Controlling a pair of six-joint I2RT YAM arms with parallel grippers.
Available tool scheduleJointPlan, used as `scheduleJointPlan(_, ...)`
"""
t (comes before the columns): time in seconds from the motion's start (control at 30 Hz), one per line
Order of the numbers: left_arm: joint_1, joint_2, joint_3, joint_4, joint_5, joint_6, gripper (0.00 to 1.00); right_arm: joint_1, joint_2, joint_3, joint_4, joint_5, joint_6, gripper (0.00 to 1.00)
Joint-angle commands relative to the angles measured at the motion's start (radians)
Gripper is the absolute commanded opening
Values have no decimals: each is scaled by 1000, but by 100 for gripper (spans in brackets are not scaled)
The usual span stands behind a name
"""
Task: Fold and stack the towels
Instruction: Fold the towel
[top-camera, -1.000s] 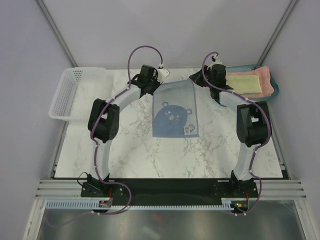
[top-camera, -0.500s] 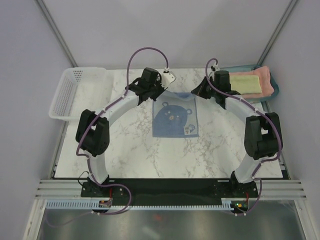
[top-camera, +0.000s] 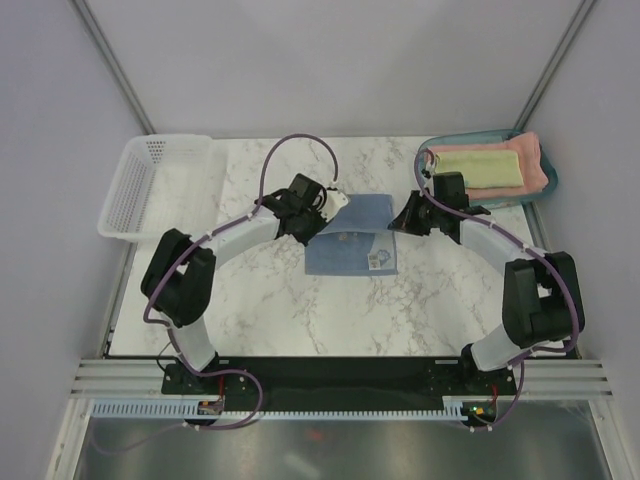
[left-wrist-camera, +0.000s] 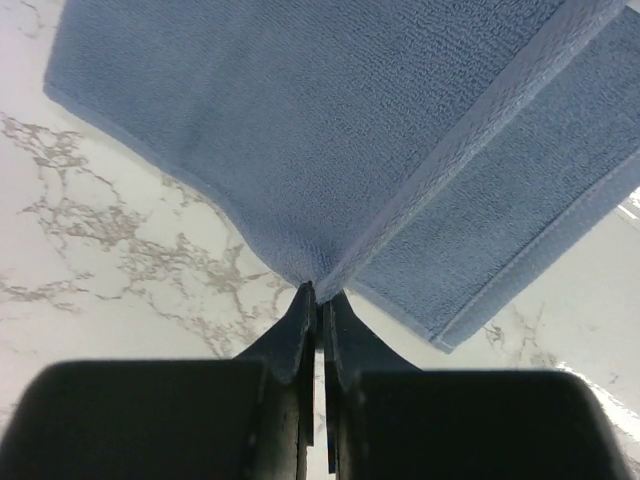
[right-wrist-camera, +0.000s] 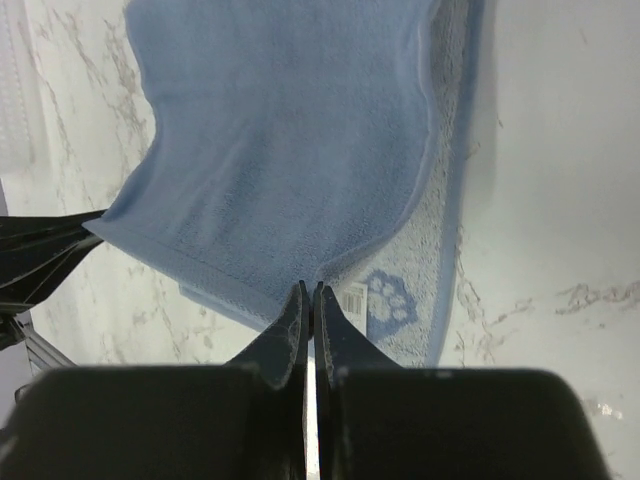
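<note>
My left gripper holds the towel's corner and needs to move it about 6 cm back toward my base and about 3 cm down before letting go, because the corner would drop short if I opened now, with the towel's lower layer uncovered at its near edge.
The grey-blue towel (top-camera: 352, 238) lies mid-table, its far half lifted and folded toward the near edge. My left gripper (top-camera: 322, 222) is shut on its left corner; the left wrist view shows the cloth (left-wrist-camera: 330, 130) pinched at my gripper (left-wrist-camera: 320, 292). My right gripper (top-camera: 398, 222) is shut on the right corner; the right wrist view shows the cloth (right-wrist-camera: 290, 150) pinched at my gripper (right-wrist-camera: 311, 290), with the blue paw print (right-wrist-camera: 392, 300) beneath. The pale-yellow towel (top-camera: 478, 166) lies folded on the salmon-pink towel (top-camera: 535, 172) at the back right.
A teal tray (top-camera: 434, 148) holds the folded towels at the back right. A white plastic basket (top-camera: 150, 182) stands at the back left. Grey walls enclose the marble table (top-camera: 260, 300).
Both grippers have drawn the towel's far edge toward the near side and lowered it, so the far half now covers most of the bear print.
</note>
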Motion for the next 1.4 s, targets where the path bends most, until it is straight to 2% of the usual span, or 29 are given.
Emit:
scheduleJointPlan(0.0, -22, -63, -51, 2, 18, -63, 2, -3, -60, -58, -38, -20, -50, 0)
scheduleJointPlan(0.33, -44, -104, -128, 16, 62, -99, 2, -3, -85, -125, -50, -30, -90, 0)
scheduleJointPlan(0.77, -94, -80, -167, 9, 0, -104, 3, -2, -88, -153, -69, -13, -122, 0)
scheduleJointPlan(0.8, -94, -78, -167, 7, -3, -106, 6, -2, -87, -162, -69, -16, -124, 0)
scheduleJointPlan(0.83, -94, -80, -170, 5, -5, -107, 15, -3, -88, -167, -69, -14, -127, 0)
scheduleJointPlan(0.87, -96, -80, -170, 2, -7, -107, 18, -2, -90, -171, -67, -16, -127, 0)
scheduleJointPlan(1.07, -96, -96, -181, -5, 9, -130, 28, -2, -100, -200, -52, -31, -116, 7)
scheduleJointPlan(1.2, -96, -135, -181, -15, 6, -171, 35, -2, -107, -222, -40, -48, -102, 8)
scheduleJointPlan(1.3, -78, -170, -172, -15, -5, -307, 38, -2, -103, -242, -18, -65, -87, 8)
scheduleJointPlan(1.37, -35, -192, -161, -16, 33, -398, 44, -2, -102, -254, 0, -74, -81, 8)
